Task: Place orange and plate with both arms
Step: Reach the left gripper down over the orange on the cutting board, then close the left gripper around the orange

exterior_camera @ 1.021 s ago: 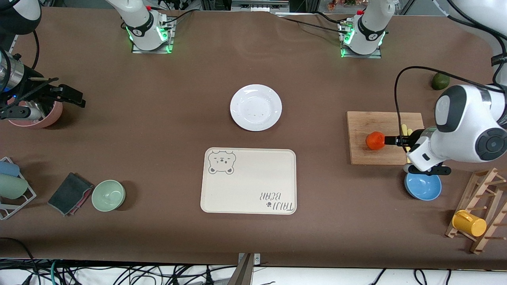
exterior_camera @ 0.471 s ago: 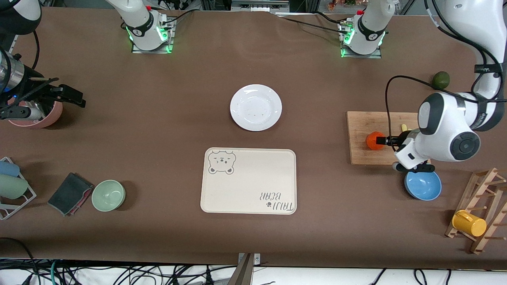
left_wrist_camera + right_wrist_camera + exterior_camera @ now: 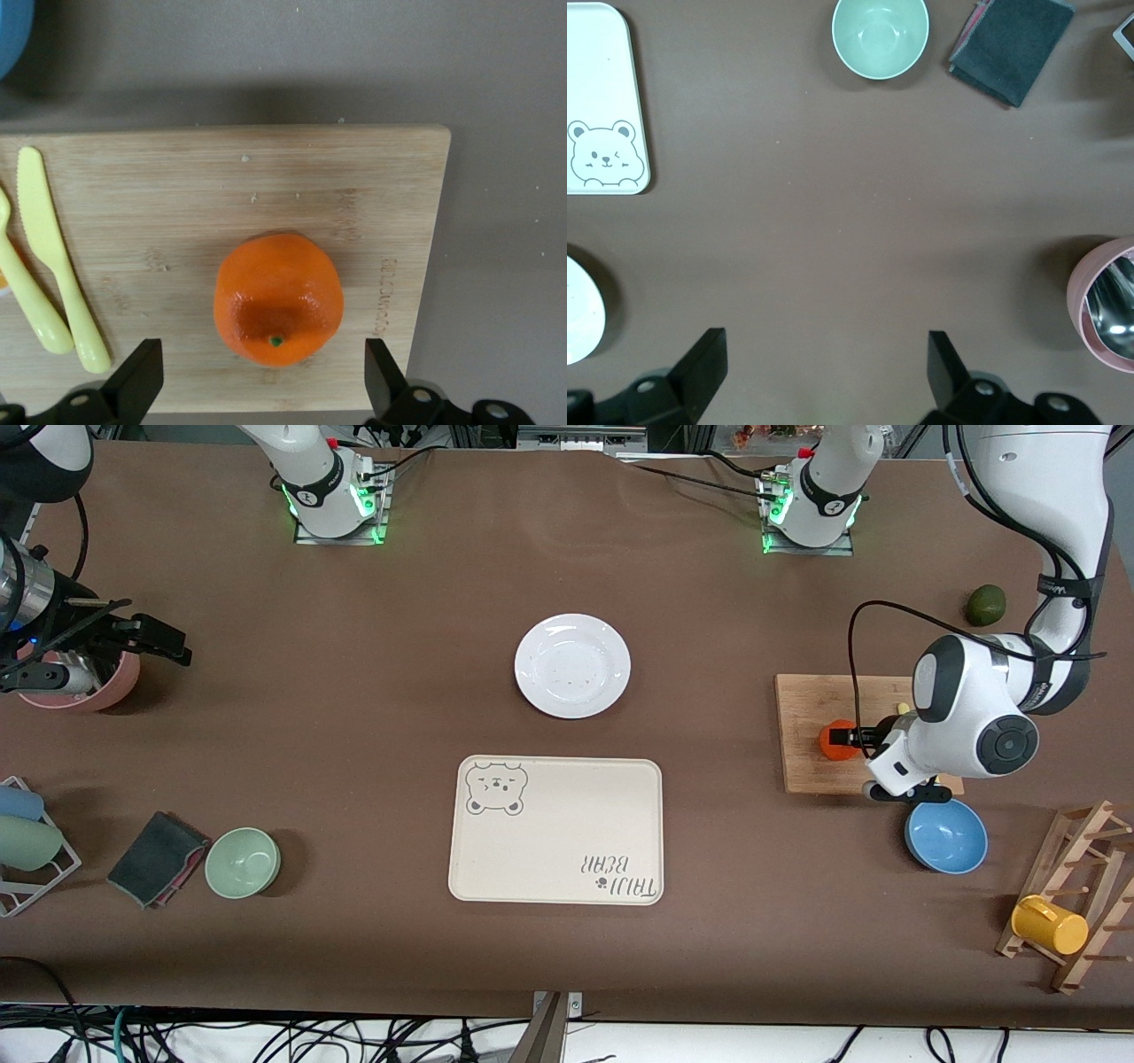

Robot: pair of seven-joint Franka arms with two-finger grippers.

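The orange should go onto the white plate [image 3: 572,665], so my left gripper next needs to pick up the orange by its round sides beside the green stem.
The orange [image 3: 831,741] sits on a wooden cutting board [image 3: 811,775] toward the left arm's end of the table. My left gripper [image 3: 850,737] hangs low over it, open. In the left wrist view the orange [image 3: 278,299] lies between and just ahead of the two black fingertips [image 3: 142,376], which stand apart from it. The white plate [image 3: 572,665] rests at the table's middle, farther from the front camera than the cream bear tray [image 3: 556,831]. My right gripper [image 3: 164,642] waits open over the table by a pink bowl [image 3: 84,682], holding nothing.
Pale yellow cutlery [image 3: 53,257] lies on the board beside the orange. A blue bowl [image 3: 946,841] stands just nearer the camera than the board. A green fruit [image 3: 985,605], a wooden rack with a yellow cup [image 3: 1050,924], a green bowl [image 3: 243,862] and a dark cloth [image 3: 158,857] are around.
The left arm has lowered its open gripper over the orange. The orange, the plate and the right arm have not moved.
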